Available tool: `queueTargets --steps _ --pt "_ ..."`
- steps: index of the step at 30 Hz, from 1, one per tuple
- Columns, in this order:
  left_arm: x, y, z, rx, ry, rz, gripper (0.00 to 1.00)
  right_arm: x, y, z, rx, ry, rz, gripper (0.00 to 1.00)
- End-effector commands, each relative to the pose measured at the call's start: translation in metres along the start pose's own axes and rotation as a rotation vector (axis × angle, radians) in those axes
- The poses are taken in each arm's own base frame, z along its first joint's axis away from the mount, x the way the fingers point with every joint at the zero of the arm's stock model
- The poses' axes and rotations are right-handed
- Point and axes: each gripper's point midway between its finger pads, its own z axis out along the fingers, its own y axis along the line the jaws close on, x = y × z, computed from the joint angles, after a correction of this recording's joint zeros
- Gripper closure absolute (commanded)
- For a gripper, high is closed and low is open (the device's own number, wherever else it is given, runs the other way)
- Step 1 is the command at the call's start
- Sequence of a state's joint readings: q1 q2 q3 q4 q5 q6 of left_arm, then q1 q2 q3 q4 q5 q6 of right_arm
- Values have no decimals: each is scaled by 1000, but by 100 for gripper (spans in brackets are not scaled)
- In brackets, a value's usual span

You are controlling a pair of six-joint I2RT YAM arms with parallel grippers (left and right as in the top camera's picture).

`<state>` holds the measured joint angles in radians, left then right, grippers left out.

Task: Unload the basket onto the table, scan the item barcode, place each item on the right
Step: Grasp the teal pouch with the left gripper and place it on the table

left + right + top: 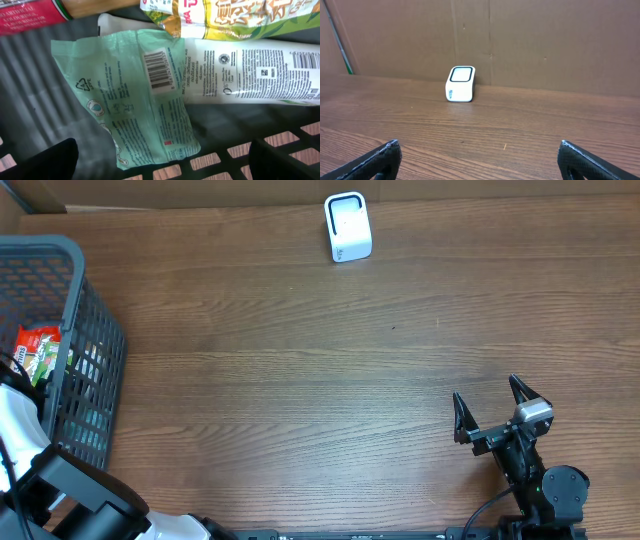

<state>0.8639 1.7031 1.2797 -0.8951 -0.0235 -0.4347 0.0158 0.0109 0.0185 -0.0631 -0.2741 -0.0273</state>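
Note:
The left gripper grabs the mint-green packet point(125, 100) across the sides of its near end next, which leaves the barcode uncovered to scan.
Several packaged items lie in the dark mesh basket point(95, 350). In the left wrist view, a mint-green packet point(125, 100) lies flat with its barcode point(157, 69) facing up. My left gripper point(165, 162) hangs open just above the packet's near end, touching nothing. A white tube point(250, 72) with printed text lies beside the packet. The white barcode scanner point(347, 227) stands at the table's far edge, also seen in the right wrist view as the scanner point(460, 83). My right gripper point(490, 405) rests open and empty near the front right.
A red packet point(30, 15) and a yellow-green packet point(240, 15) lie at the far side of the basket. The basket's grid side wall shows wood through its holes. A cardboard wall point(545, 40) backs the table behind the scanner.

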Motion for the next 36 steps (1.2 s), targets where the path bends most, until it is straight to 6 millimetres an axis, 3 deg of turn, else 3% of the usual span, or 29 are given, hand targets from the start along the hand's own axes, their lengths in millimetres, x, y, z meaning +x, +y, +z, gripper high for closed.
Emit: queueTargets --steps 1,6,10,12,15,16,17,21,25,27,32,34,36 --pt "16 -2 25 -12 83 43 0 2 2 0 -10 -2 -4 0" --pt "22 0 44 -33 128 42 0 2 2 0 -10 -2 -4 0" --pt "24 1 53 -42 147 42 7 2 2 0 -10 -3 -4 0" --pt "23 0 54 -40 143 42 24 2 2 0 -10 -2 -4 0" --pt "22 -1 53 -37 139 42 71 2 2 0 -10 -2 -4 0" --pt "21 -1 53 -37 139 42 77 2 2 0 -10 -2 -4 0" --pt "21 -1 53 -34 140 42 93 2 2 0 -10 -2 -4 0" --pt "15 -5 39 -30 134 43 96 2 2 0 -10 -2 -4 0" --pt "-8 -15 0 1 77 43 96 2 2 0 -10 -2 -4 0" --pt "-22 -23 -30 29 30 45 96 2 2 0 -10 -2 -4 0" --pt "-52 -48 -130 163 -138 85 96 2 2 0 -10 -2 -4 0" --pt "-54 -63 -183 253 -228 139 96 2 2 0 -10 -2 -4 0" --pt "-51 -73 -211 308 -277 182 96 2 2 0 -10 -2 -4 0"
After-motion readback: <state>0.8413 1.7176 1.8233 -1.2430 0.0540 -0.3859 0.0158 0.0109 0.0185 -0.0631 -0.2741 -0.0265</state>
